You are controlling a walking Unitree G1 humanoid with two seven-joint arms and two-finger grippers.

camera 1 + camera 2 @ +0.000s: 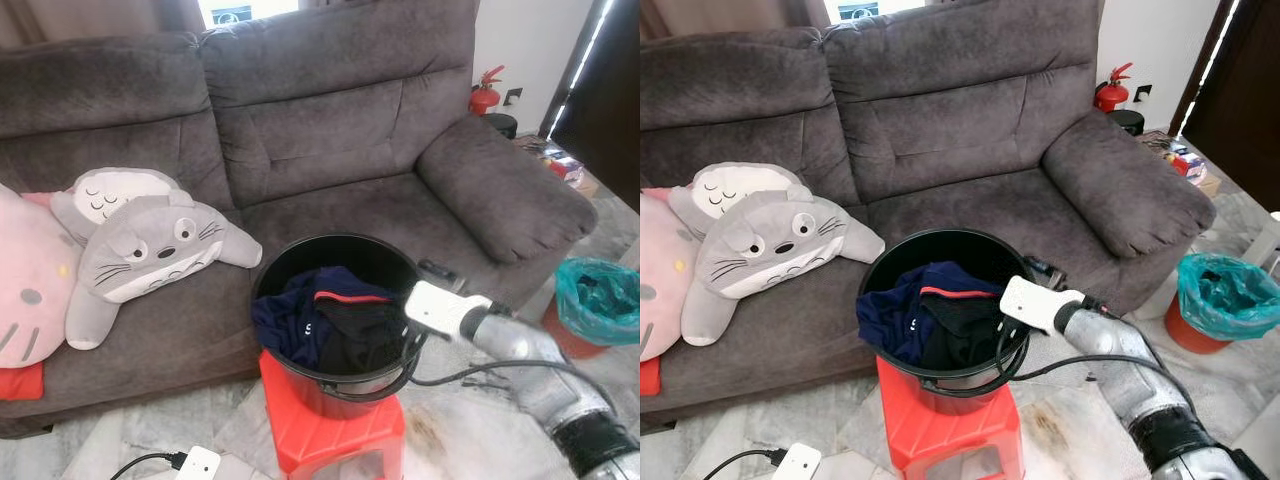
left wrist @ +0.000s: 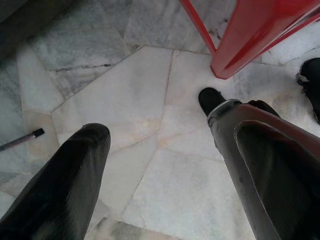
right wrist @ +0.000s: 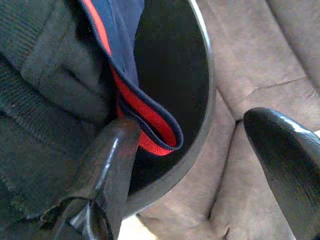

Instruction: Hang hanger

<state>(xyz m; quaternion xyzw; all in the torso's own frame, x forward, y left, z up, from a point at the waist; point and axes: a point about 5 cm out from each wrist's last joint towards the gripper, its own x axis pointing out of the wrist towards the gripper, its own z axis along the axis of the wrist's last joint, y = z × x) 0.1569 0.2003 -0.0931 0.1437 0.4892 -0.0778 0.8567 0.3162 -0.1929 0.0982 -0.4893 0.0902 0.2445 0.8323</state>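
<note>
My right gripper grabs the garment by the navy and red ribbed edge (image 3: 159, 127) next, since the garment's edge stands up in a loop above the heaped clothes.
A black bucket (image 1: 300, 250) stands on a red stool (image 1: 330, 430) in front of the grey sofa (image 1: 350, 110). It holds a heap of clothes (image 1: 310, 320): navy cloth, a dark knit piece and a navy garment with a red band (image 3: 145, 125). My right gripper (image 3: 192, 125) is open at the bucket's right rim. One finger (image 3: 110, 165) rests inside against the dark clothing, the other (image 3: 285, 150) hangs outside over the sofa seat. My left gripper (image 2: 152, 117) hangs open and idle above the marble floor.
A grey plush toy (image 1: 150, 250) and a pink cushion (image 1: 30, 280) lie on the sofa's left seat. A bin with a green liner (image 1: 600, 300) stands on the floor at the right. The white camera on my left wrist, with its cable (image 1: 198, 465), is near the stool.
</note>
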